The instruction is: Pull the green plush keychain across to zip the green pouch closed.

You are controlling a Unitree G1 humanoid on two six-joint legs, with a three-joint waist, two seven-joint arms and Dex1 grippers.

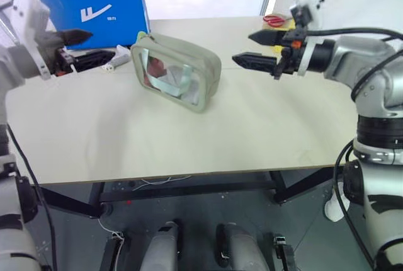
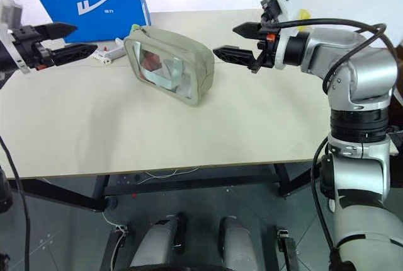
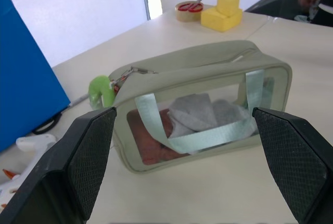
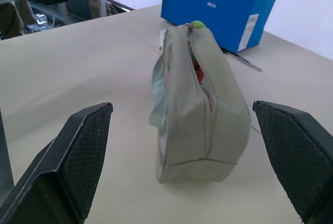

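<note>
I next need to grab the green pouch by its top seam [image 4: 183,78] with my right gripper. This will hold the pouch steady while the keychain [image 4: 197,24] zips it closed.
The green pouch [image 1: 177,72] stands on its long edge in the middle of the table [image 1: 126,138], its clear window face with the mint strap [image 3: 208,135] turned toward my left gripper. The green plush keychain [image 3: 101,91] hangs at the zipper's end nearest the blue box; in the right wrist view, the keychain [image 4: 197,24] sits at the pouch's far end, and the zipper gapes a little there, showing red inside. My left gripper [image 2: 85,38] hovers open to the left of the pouch. My right gripper [image 1: 242,47] hovers open to its right. Neither touches the pouch.
A blue box [image 1: 88,3] stands behind the pouch at the back left, with a white object [image 1: 116,57] and black items at its foot. A tape roll with red scissors [image 1: 274,20] and yellow blocks [image 3: 223,10] lie at the far right.
</note>
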